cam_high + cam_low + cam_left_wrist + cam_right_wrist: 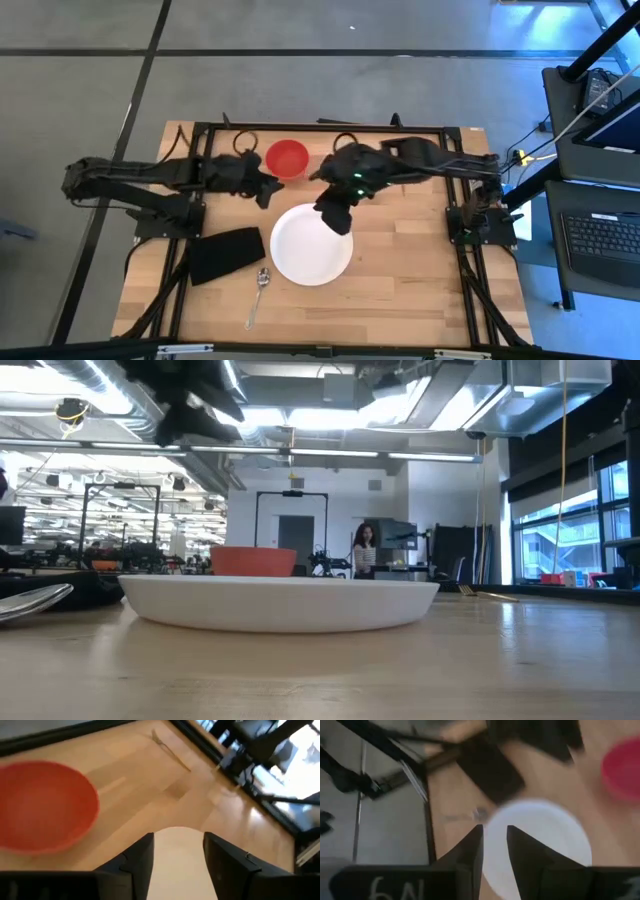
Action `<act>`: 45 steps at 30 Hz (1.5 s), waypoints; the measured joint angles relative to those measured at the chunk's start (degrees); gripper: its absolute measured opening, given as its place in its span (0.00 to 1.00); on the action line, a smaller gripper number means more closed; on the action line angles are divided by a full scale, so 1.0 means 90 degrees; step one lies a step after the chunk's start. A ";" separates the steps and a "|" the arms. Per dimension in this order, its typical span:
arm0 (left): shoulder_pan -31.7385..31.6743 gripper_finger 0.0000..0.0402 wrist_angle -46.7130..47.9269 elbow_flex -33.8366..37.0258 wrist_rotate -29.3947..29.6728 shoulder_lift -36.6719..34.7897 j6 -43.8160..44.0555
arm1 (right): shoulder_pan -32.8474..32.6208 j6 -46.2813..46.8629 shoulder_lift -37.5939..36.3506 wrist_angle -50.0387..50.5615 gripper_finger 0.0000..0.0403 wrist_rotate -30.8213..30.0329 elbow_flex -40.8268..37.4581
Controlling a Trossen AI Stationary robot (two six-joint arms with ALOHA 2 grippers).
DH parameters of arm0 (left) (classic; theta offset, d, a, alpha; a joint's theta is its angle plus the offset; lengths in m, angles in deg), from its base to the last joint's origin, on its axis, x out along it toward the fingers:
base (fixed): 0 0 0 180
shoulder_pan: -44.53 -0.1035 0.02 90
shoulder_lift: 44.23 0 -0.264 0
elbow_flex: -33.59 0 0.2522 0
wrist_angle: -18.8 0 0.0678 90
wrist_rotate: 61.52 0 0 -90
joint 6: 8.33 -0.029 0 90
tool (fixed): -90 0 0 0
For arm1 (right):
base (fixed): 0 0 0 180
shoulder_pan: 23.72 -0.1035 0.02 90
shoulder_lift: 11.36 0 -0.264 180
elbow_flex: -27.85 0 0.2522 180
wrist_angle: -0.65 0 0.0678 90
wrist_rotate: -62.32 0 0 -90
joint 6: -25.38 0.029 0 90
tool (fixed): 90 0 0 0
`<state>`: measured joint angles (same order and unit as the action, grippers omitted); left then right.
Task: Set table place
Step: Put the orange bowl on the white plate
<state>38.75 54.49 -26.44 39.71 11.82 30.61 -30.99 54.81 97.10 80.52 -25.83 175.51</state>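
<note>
The red bowl needs to go onto the white plate (311,250), so my left gripper will grab the bowl by its rim (289,177) next.
A round white plate (311,250) lies on the light-wood table (420,290), near its middle. A red bowl (287,158) stands beyond it, toward the far edge. A silver spoon (258,295) lies near the plate's near left. A slim fork (170,750) lies flat toward the far right and shows in the low view (490,596). My left gripper (268,192) hangs open between bowl and plate. My right gripper (338,220) hangs above the plate's far edge, its fingers a little apart, with the plate (540,845) below. Both are empty and high above the table.
A black folded cloth (226,254) lies left of the plate, beside the spoon. The arm bases (480,222) and the black frame rails stand along the left and right sides of the table. Bare wood lies right of the plate and along the near edge.
</note>
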 joint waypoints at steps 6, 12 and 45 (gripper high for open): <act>-0.1067 0.41 0.0122 -0.0544 -0.1125 0.0996 -0.1431 | -0.0586 0.0131 -0.0444 -0.0527 0.22 -0.0936 -0.0105; -0.1646 0.41 0.0805 -0.1366 -0.1414 0.2278 -0.2347 | -0.0914 0.0370 -0.0490 -0.0429 0.22 -0.1419 -0.0113; -0.1930 0.41 0.0966 -0.1902 -0.0688 0.4575 -0.2461 | -0.0991 0.0513 -0.0488 -0.0378 0.22 -0.1441 -0.0116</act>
<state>21.38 63.18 -43.56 33.51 53.00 8.47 -39.91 59.42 92.71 77.12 -38.80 174.46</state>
